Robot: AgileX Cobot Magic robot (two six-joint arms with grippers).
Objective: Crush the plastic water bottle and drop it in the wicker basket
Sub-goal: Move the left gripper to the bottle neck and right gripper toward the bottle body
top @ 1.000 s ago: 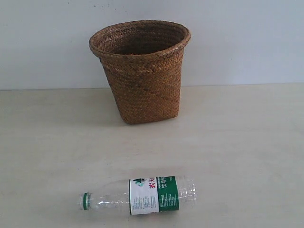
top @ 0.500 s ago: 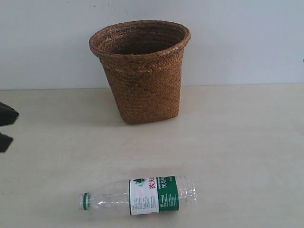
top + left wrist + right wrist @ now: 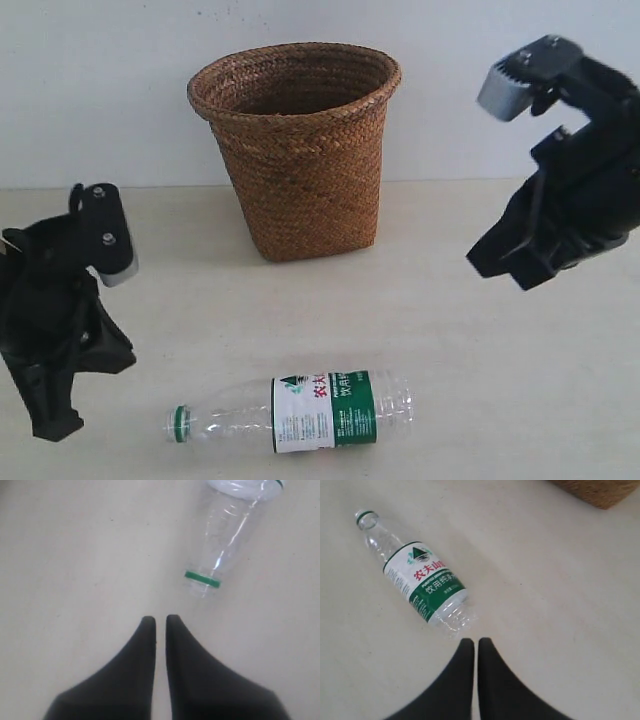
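Note:
I will next grab the bottle with my left gripper by its neck with the green ring (image 3: 180, 423), to crush the plastic water bottle for the wicker basket (image 3: 298, 150).
The plastic water bottle (image 3: 300, 411) lies on its side near the table's front edge, uncrushed, with its green neck ring (image 3: 180, 423) pointing left. It also shows in the right wrist view (image 3: 417, 575) and its neck end in the left wrist view (image 3: 220, 545). The wicker basket (image 3: 298, 150) stands upright behind it, at the back of the table. My left gripper (image 3: 60, 400) hovers left of the bottle's neck, shut and empty (image 3: 160, 622). My right gripper (image 3: 505, 262) hangs in the air to the right of the basket, shut and empty (image 3: 475, 645).
The pale wooden table (image 3: 480, 380) runs to a white wall (image 3: 100, 90) behind the basket. A corner of the basket's base (image 3: 600, 492) shows in the right wrist view.
Both arms have come into the exterior view, the left from the left edge, the right from the right. The bottle and basket have not moved.

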